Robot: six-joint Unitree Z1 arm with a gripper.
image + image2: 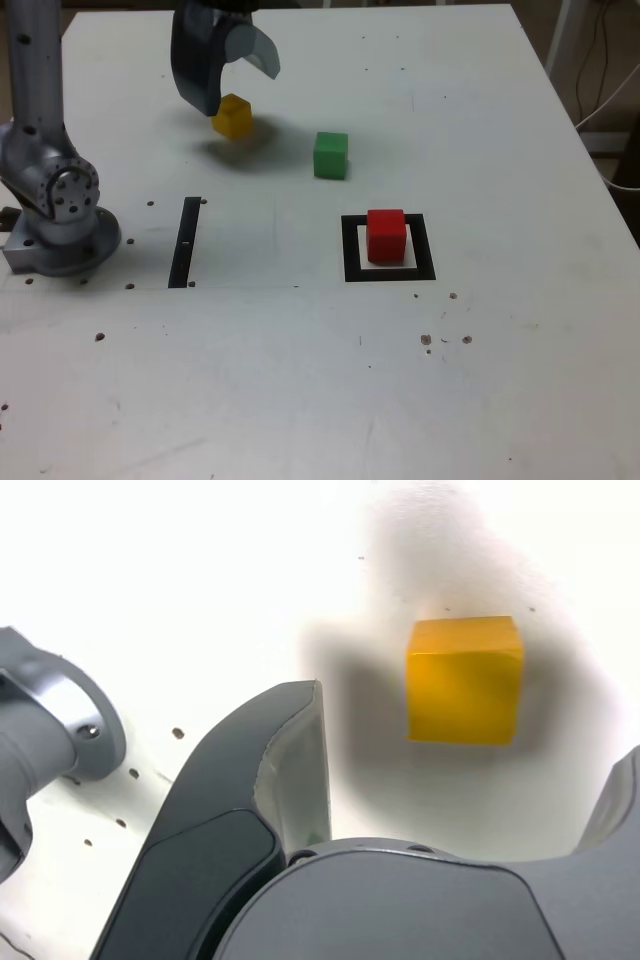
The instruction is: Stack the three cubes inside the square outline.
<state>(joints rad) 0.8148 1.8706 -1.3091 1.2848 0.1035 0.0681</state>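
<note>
My gripper must lower before it closes: bare white tabletop separates my fingers from the yellow cube [233, 117].
My gripper [238, 88] hangs open at the back of the white table [300, 380], its two dark fingers spread just above the yellow cube [233, 117]. In the wrist view the yellow cube [465, 680] lies on the table between the left finger [290, 750] and the edge of the other finger [622, 790], touching neither. The green cube [331, 155] sits alone, toward the exterior view's right of the yellow one. The red cube [386, 236] stands inside the square outline [352, 250], on its pale centre.
A thin black strip [186, 242] lies on the table toward the exterior view's left of the outline. The arm's grey base [55, 200] stands at the table's left edge in the exterior view. Cables hang beyond the table's right edge [610, 110].
</note>
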